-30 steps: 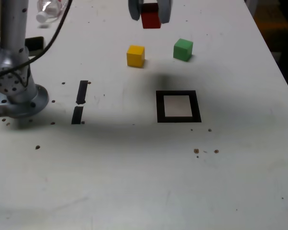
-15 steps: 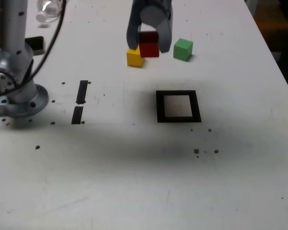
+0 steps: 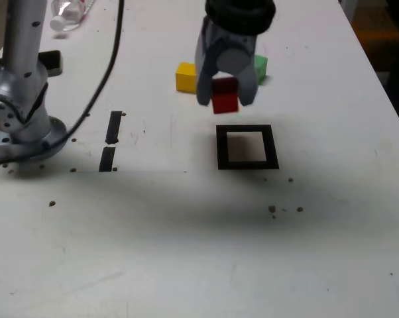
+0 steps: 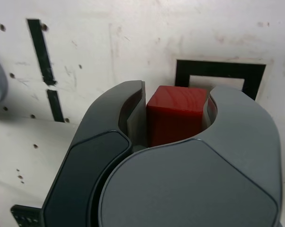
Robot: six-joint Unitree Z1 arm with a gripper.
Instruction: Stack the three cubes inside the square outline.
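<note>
The red cube hangs in the air short of the square outline in the exterior view. My gripper should lower the cube about 5 cm and move it about 5 cm toward the outline before it lets go.
My gripper is shut on the red cube, holding it in the air just behind the square outline in the exterior view. The wrist view shows the red cube clamped between both fingers, with the black square outline on the table beyond it. The yellow cube sits on the table behind the gripper, toward the exterior view's left. Only a corner of the green cube shows past the gripper's body. The outline's white centre holds nothing.
The arm's grey base stands at the exterior view's left with a black cable looping from it. Two short black tape strips lie between the base and the outline. A clear plastic bottle lies at the far left. Small dark specks dot the table.
The gripper has carried the red cube from the far side of the table forward and toward the exterior view's right, past the yellow cube, lowering toward the outline. Yellow and green cubes stayed put.
</note>
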